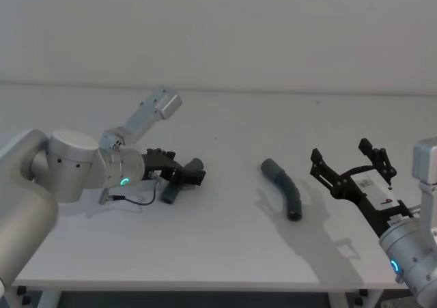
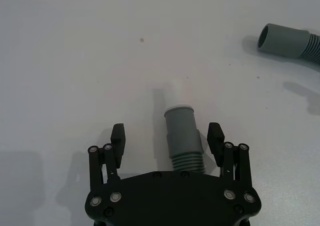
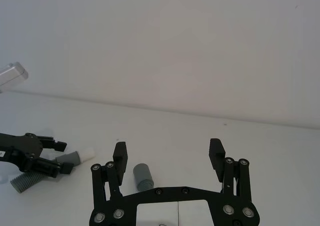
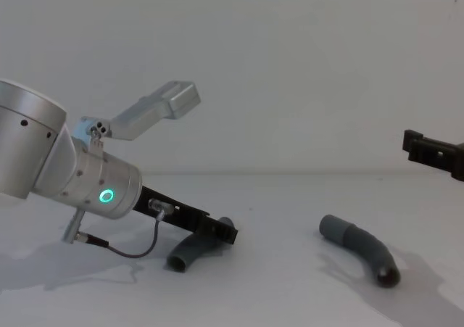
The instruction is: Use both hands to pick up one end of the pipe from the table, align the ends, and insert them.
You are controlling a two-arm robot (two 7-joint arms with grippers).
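Note:
I should next grab the piece by its smooth grey cuff point(image 2: 183, 135) with my left gripper, so that the pipe piece's pale spigot tip stays free to insert.
Two curved dark-grey pipe pieces lie on the white table point(image 1: 225, 253). My left gripper point(image 1: 188, 173) is low over the left piece point(image 1: 169, 195), open, its fingers point(image 2: 117, 137) straddling the hose point(image 2: 182, 136) with a gap on one side. The pale spigot tip point(image 2: 180, 93) pokes out ahead of it. The right piece point(image 1: 283, 188) lies free, its wide socket cuff point(image 2: 280, 38) facing the left gripper. My right gripper point(image 1: 341, 154) hovers open to the right of that piece, holding nothing. The chest view shows the left piece point(image 4: 187, 254) under the left gripper point(image 4: 221, 231).
A thin black cable point(image 1: 136, 200) loops from the left wrist to the gripper. The table's front edge point(image 1: 205, 286) runs near the bottom of the head view. A plain white wall stands behind.

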